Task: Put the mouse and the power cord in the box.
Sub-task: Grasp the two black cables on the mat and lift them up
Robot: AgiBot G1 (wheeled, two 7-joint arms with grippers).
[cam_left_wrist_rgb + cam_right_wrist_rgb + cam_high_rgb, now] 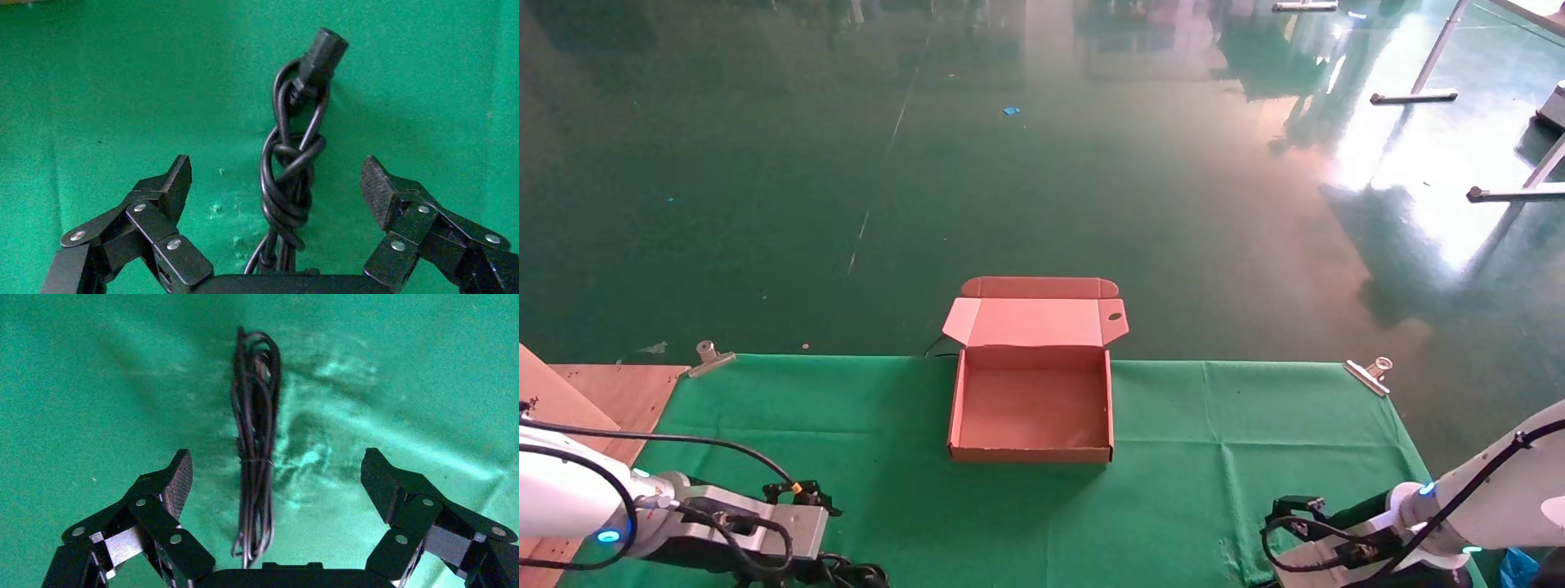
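Note:
The slack loops of the cable bundle spread out at its ends. My right gripper should next grab the bundle by its tied middle [257, 459], where the strands come together.
The box [1030, 454] stands open in the middle of the green cloth, its lid [1034, 321] folded back and nothing inside. In the left wrist view the power cord [287, 184], a knotted black bundle with its plug end [322, 52] pointing away, lies on the cloth. My left gripper [275, 174] is open, one finger on each side of the cord, not touching it. My right gripper [275, 468] is open too, astride a thin tied black cable bundle [256, 435] on the cloth. The mouse body is out of view. Both arms sit at the table's near corners.
Metal clips [711, 357] [1370, 374] pin the cloth at the far corners. A wooden board [609, 392] lies bare at the left. A thin black cable [940, 349] shows behind the box. Beyond the far edge is shiny green floor.

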